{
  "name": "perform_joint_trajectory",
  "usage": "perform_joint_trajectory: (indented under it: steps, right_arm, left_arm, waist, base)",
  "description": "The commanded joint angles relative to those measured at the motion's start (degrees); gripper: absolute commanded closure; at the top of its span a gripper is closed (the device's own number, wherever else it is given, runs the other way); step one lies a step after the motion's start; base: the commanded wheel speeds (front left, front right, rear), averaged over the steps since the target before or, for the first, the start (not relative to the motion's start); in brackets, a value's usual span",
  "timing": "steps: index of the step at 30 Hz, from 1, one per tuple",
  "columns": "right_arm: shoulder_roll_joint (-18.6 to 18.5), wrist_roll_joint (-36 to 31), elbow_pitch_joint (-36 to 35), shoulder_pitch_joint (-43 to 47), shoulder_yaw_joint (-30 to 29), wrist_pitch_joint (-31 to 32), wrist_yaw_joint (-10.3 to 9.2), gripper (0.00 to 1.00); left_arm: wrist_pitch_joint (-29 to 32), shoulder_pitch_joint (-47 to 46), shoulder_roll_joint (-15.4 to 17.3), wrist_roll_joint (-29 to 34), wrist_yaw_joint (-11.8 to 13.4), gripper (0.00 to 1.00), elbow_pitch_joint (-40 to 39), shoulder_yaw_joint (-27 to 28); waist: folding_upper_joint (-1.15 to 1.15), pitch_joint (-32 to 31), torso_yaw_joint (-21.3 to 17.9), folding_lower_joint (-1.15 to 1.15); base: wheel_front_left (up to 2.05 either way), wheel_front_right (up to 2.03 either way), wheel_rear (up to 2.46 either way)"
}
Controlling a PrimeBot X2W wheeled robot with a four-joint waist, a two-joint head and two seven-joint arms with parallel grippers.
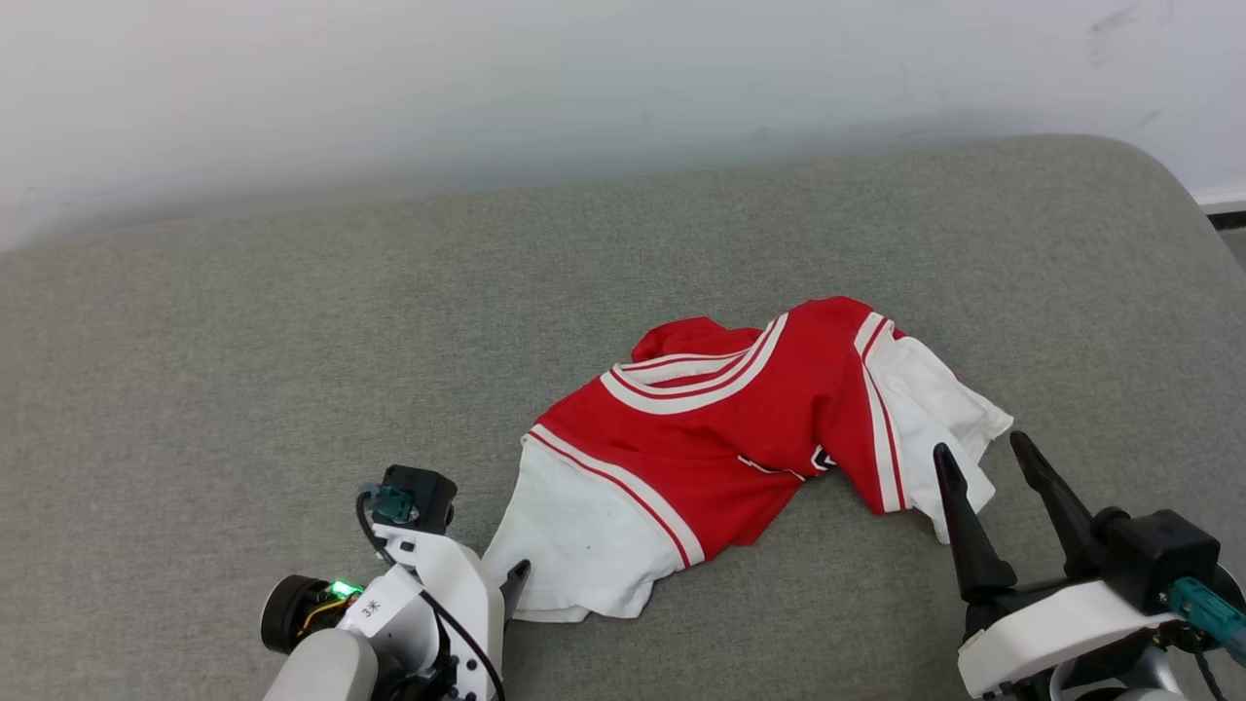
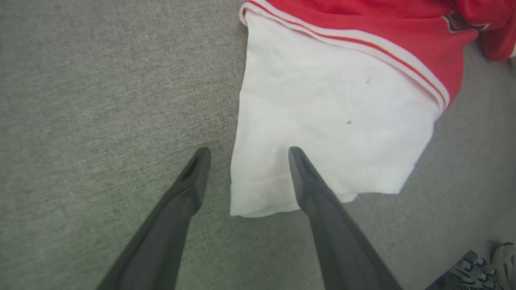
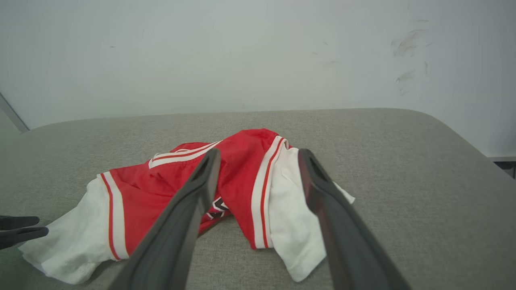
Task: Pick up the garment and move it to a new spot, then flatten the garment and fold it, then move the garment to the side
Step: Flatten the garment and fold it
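Note:
The white sleeve [image 1: 596, 532] is lying flat and spreads wider than my fingertips, so next my left gripper needs to grab the garment by its sleeve edge near the cuff [image 1: 495, 547].
The garment [image 1: 740, 438] lies crumpled on the grey surface: a red body with striped round-neck trim and a white sleeve at each end. My left gripper [image 1: 513, 581] is open at the near-left sleeve [image 2: 322, 121]; in the left wrist view one fingertip [image 2: 297, 155] is over the white cloth and the other over bare grey fabric, so the sleeve's edge lies between them. My right gripper [image 1: 981, 448] is open just before the right sleeve [image 3: 290, 217], holding nothing. Part of the black chest lettering [image 3: 217, 207] shows between folds. The left gripper's fingers [image 3: 20, 231] also appear at the right wrist view's left edge.
The grey fabric surface [image 1: 292, 341] stretches wide, with bare room to the left and behind the garment. A white wall [image 1: 584, 78] runs along its back. Its far right corner [image 1: 1168, 185] is rounded. A shoe [image 2: 483, 266] shows on the floor below the near edge.

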Motion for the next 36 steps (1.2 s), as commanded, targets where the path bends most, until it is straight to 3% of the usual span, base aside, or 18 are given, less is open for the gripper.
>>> perform_joint_trajectory:
  steps: [1,8,9,10,11,16,21,29,36]
  right_arm:
    - [0.2,0.6,0.4,-0.9,0.1,-0.3,-0.04,0.0]
    - [0.4,1.6,2.4,-2.1,-0.4,-1.3,-0.04,0.0]
    - [0.4,1.7,2.6,-2.3,-0.4,-1.5,-0.04,0.0]
    - [0.5,1.8,2.8,-2.5,-0.4,-1.5,-0.04,0.0]
    - [0.5,2.2,3.2,-2.6,-0.5,-1.4,-0.04,0.0]
    - [0.6,5.4,4.9,-2.9,-1.6,0.2,-0.04,0.0]
    - [-1.8,10.1,9.0,-3.0,-5.0,4.1,-0.03,0.0]
    - [-8.1,18.4,18.3,-6.8,-9.9,16.1,-0.04,0.0]
    - [-14.3,22.5,21.9,-14.6,-6.2,26.2,-0.04,0.0]
  left_arm:
    - [2.6,-0.7,0.7,-0.4,-0.4,0.0,0.0,-0.8]
    - [15.8,1.3,3.4,0.1,-1.4,0.0,1.1,-6.4]
    - [16.9,1.7,3.4,-0.3,-1.6,0.34,0.9,-7.2]
    - [17.9,1.7,3.4,-0.3,-1.9,0.75,0.7,-8.2]
    - [18.3,1.7,3.5,-0.4,-2.0,1.0,0.2,-8.9]
    - [13.9,0.7,3.5,0.3,-0.6,1.0,-2.7,-7.8]
    - [7.2,0.5,2.6,1.0,1.4,1.0,-5.3,-5.9]
    - [-0.9,0.4,1.4,1.6,3.1,1.0,-10.0,-4.4]
    - [-3.8,-1.4,0.5,2.2,2.8,1.0,-13.0,-5.3]
  waist:
    - [0.0,1.1,-1.1,0.0]
    - [0.0,3.2,-2.5,0.0]
    - [0.0,3.5,-2.6,0.0]
    - [0.0,3.7,-2.7,0.0]
    - [0.0,3.9,-2.7,0.0]
    - [0.0,3.8,-2.6,0.0]
    - [0.0,3.0,-1.5,0.0]
    - [0.0,4.0,0.8,0.0]
    - [0.0,6.5,2.9,0.0]
  base:
    - [0.0,0.0,0.0]
    - [0.0,0.0,0.0]
    - [0.0,0.0,0.0]
    - [0.0,0.0,0.0]
    - [0.0,0.0,0.0]
    - [0.0,0.0,0.0]
    - [0.0,0.0,0.0]
    - [0.0,0.0,0.0]
    - [0.0,0.0,0.0]
